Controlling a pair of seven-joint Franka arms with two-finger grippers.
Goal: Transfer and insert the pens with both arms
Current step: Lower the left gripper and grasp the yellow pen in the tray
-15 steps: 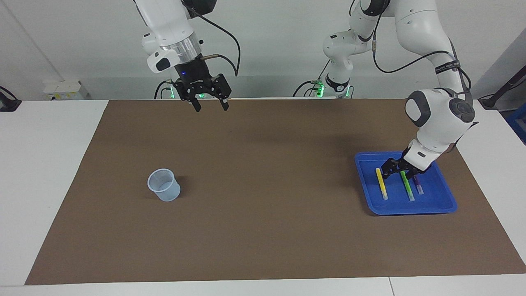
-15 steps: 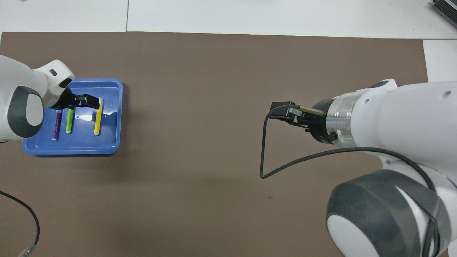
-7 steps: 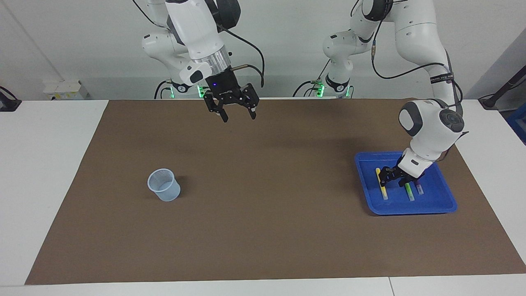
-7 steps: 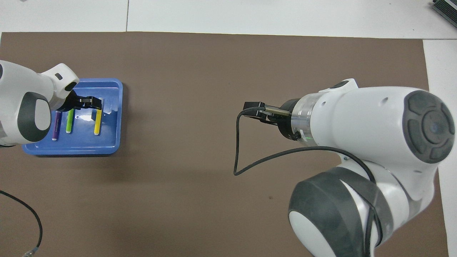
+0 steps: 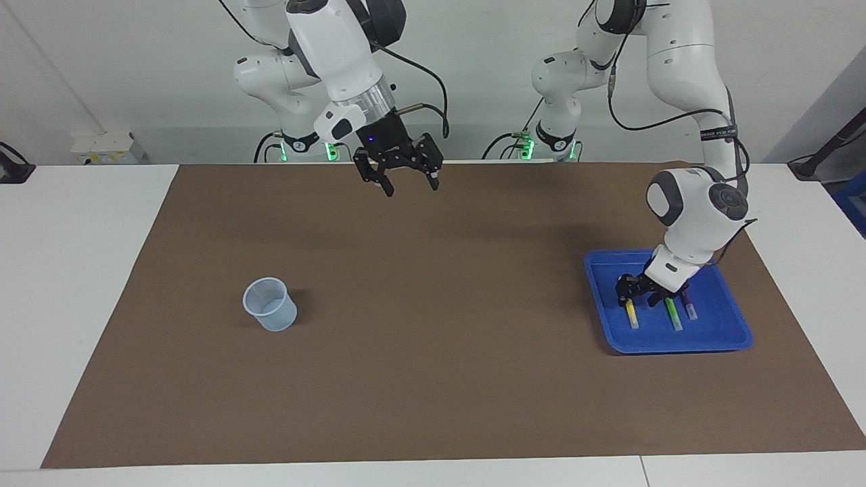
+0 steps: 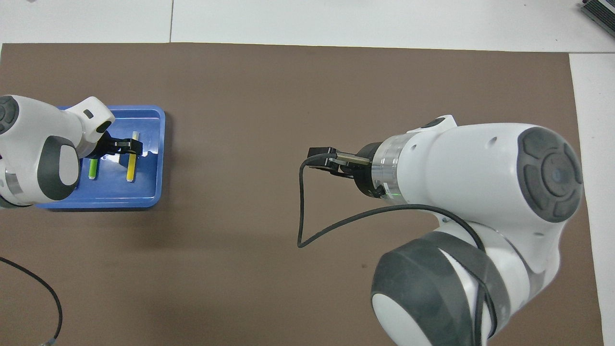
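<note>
My left gripper grabs the yellow pen by its body (image 6: 132,160) next, to pass the pen over to my right gripper.
Three pens lie side by side in a blue tray (image 5: 731,335) at the left arm's end of the table: a yellow pen (image 5: 631,315), a green pen (image 5: 673,315) and a purple pen (image 5: 689,310). My left gripper (image 5: 637,299) is down in the tray, open, with a finger on each side of the yellow pen's (image 6: 130,166) middle. The overhead view shows the green pen (image 6: 93,169), while the arm hides the purple one. My right gripper (image 5: 409,184) hangs open and empty high over the middle of the mat.
A translucent pale blue cup (image 5: 270,304) stands upright on the brown mat (image 5: 433,338) toward the right arm's end; the right arm hides it in the overhead view. A black cable (image 6: 307,216) loops from the right wrist.
The left gripper has sunk into the tray over the yellow pen and its fingers have drawn closer. The right arm has swung toward the table's middle, gripper still open.
</note>
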